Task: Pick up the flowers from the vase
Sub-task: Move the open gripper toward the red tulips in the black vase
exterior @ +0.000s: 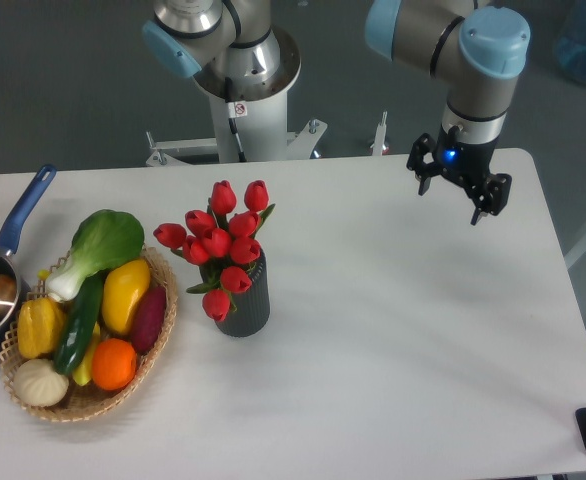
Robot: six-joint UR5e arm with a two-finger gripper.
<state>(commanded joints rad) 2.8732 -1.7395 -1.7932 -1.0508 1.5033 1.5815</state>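
My gripper will lift the flowers (219, 240) out of the vase (245, 304) next, so it will grab the flowers' green stems just under the red buds.
The flowers (219, 240), a bunch of red closed tulip buds with green leaves, stand in the vase (245, 304), a short dark ribbed cylinder left of the table's middle. Their stems are hidden inside it. My gripper (451, 200) hangs open over the far right part of the table, well to the right of the vase and apart from it, with nothing between its fingers.
A wicker basket (159, 340) of vegetables and fruit, with a green leafy vegetable (101, 245) on top, sits just left of the vase. A blue-handled pot (8, 262) is at the left edge. The robot base (241, 75) stands behind the table.
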